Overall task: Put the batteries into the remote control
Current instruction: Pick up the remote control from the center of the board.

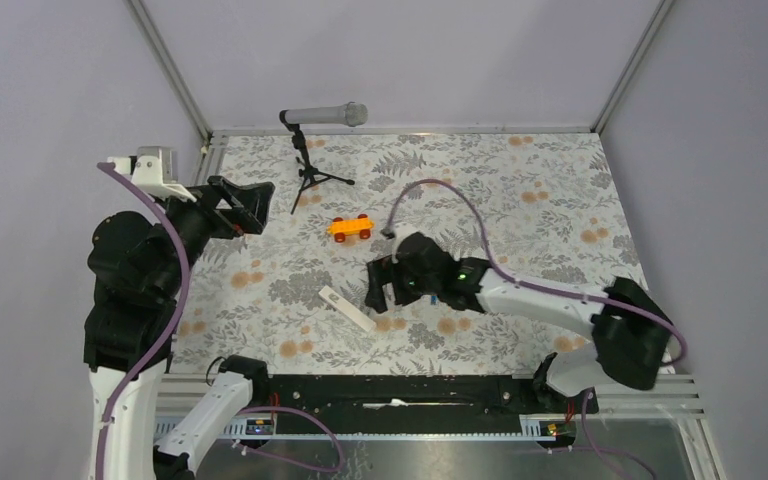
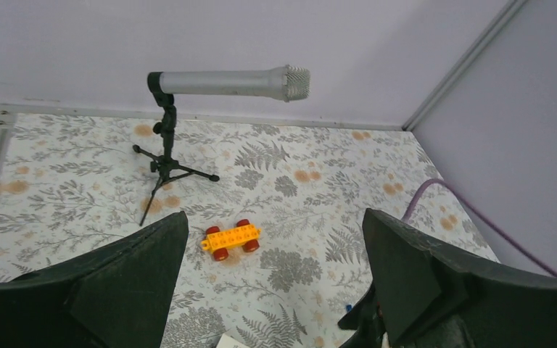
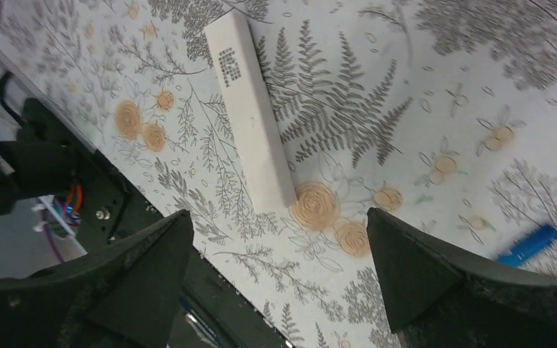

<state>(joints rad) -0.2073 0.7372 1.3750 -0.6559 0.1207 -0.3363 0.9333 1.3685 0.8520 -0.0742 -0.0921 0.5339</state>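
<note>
The remote control (image 1: pixel 347 309) would stay flat on the tabletop if I lifted my right gripper now, because the gripper's open fingers hang short of it.
The remote control (image 1: pixel 347 309) (image 3: pixel 250 109) is a slim white bar lying flat on the patterned table, near the front middle. A thin blue battery (image 3: pixel 529 244) lies on the table to the right of it in the right wrist view. My right gripper (image 1: pixel 378 290) (image 3: pixel 279 221) hovers low just right of the remote, jaws open with nothing between them. My left gripper (image 1: pixel 250 205) (image 2: pixel 275 221) is raised at the table's left side, open and empty, looking over the table. A corner of the remote (image 2: pixel 225 341) shows at the bottom edge of the left wrist view.
An orange toy car (image 1: pixel 350 228) (image 2: pixel 230 240) with red wheels sits mid-table behind the right gripper. A grey microphone (image 1: pixel 325 115) (image 2: pixel 228 82) on a black tripod (image 1: pixel 310 178) stands at the back left. The black rail (image 3: pixel 109 210) runs along the table's front edge.
</note>
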